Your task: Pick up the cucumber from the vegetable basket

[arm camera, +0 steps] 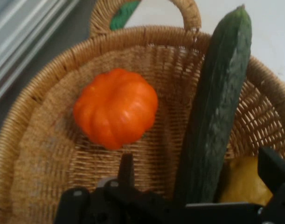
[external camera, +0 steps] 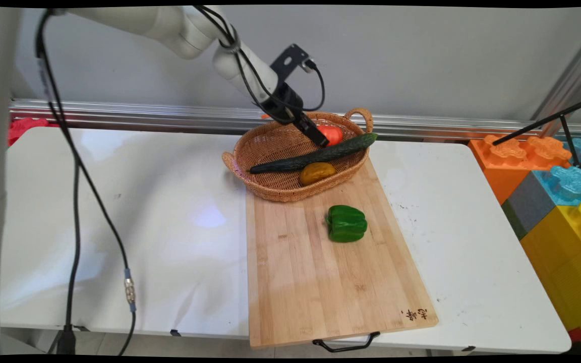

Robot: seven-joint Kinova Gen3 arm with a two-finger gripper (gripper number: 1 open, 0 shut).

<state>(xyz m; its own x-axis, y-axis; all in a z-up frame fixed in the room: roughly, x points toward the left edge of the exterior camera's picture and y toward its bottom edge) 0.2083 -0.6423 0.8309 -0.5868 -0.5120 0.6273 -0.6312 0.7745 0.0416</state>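
Observation:
I will lift the long dark green cucumber out of the wicker basket [external camera: 270, 186], so my gripper will first grab the cucumber by its middle [external camera: 320, 158] next.
A wicker basket [external camera: 270, 186] [arm camera: 35, 135] stands at the far end of a wooden cutting board [external camera: 321, 282]. In it lie a ribbed red-orange tomato [external camera: 333, 133] [arm camera: 116, 107], a long dark cucumber [external camera: 310, 156] [arm camera: 221, 102] propped on the rim, and a yellow fruit [external camera: 316, 172] [arm camera: 242, 186]. My gripper [external camera: 320, 137] [arm camera: 198, 170] reaches down into the basket, open, just beside the tomato. The cucumber's middle lies between the two fingers [arm camera: 126, 168]. A green bell pepper [external camera: 346, 223] lies on the board in front of the basket.
Large orange, blue and yellow toy blocks [external camera: 558, 191] stand off the table's right end, with a black tripod leg [external camera: 547, 121] over them. A black cable [external camera: 76, 201] hangs at the left. A metal rail [external camera: 119, 113] runs along the wall.

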